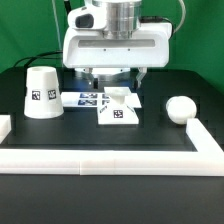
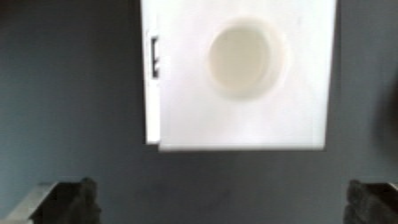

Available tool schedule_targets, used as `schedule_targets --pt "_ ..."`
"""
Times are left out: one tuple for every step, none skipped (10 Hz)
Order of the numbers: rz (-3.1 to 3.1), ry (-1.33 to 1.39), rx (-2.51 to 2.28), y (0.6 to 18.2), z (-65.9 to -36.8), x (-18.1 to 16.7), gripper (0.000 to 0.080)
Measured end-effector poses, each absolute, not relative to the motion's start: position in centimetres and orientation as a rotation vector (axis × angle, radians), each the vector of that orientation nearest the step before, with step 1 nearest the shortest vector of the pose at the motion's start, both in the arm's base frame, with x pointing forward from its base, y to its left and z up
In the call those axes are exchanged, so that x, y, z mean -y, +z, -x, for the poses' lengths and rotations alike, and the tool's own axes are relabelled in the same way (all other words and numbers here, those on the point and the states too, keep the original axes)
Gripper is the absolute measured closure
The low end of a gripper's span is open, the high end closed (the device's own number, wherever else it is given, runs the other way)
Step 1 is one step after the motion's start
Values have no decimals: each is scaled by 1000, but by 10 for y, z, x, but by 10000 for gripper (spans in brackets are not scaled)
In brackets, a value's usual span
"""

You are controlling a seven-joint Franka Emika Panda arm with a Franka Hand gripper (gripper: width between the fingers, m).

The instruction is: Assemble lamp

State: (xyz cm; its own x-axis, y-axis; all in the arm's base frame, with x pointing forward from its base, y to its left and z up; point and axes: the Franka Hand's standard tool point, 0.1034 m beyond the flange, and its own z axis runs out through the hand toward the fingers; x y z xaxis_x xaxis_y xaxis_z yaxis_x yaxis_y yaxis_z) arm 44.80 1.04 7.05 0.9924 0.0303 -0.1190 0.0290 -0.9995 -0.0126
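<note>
The robot's gripper isn't ready to close on the white square base yet and needs to move about 3 cm down and about 2 cm across toward it first: the base lies beyond the gripper's fingers in the wrist view, so closing now would miss.
The white square lamp base (image 1: 119, 108) sits on the black table near the middle, with tags on its sides. In the wrist view the base (image 2: 240, 75) shows its flat top with a round socket hole (image 2: 244, 60). My gripper (image 1: 112, 72) hangs just behind and above the base; its fingers (image 2: 68, 200) stand wide apart with nothing between them, and the base lies beyond the fingertips. The truncated-cone shade (image 1: 42, 92) stands at the exterior view's left. The ball-topped bulb (image 1: 181, 108) lies at the exterior view's right.
The marker board (image 1: 85, 99) lies flat behind the base. Long white rim bars (image 1: 100, 158) run along the front edge and up the right side (image 1: 205, 140) of the table.
</note>
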Motion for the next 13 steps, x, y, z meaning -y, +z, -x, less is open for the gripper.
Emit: schedule_targets --pt "3124 196 50 69 -444 -11 100" --pt "3123 199 51 69 -443 -11 100" --pt "3122 205 56 67 -441 -11 100" --pt "3121 210 57 65 -438 -12 100" --pt "3121 208 59 63 -436 -12 100" --pt "3122 200 60 60 -433 -12 100" --pt "3122 197 61 57 -430 -12 100" --pt "3122 194 62 55 -429 -13 100" --pt "3122 197 66 54 -428 -14 100" --pt "3121 203 74 52 -426 -16 100" --pt "3120 206 79 50 -425 -16 100" --pt "3120 200 88 47 -425 -16 223" --pt "3120 194 97 45 -425 -16 223"
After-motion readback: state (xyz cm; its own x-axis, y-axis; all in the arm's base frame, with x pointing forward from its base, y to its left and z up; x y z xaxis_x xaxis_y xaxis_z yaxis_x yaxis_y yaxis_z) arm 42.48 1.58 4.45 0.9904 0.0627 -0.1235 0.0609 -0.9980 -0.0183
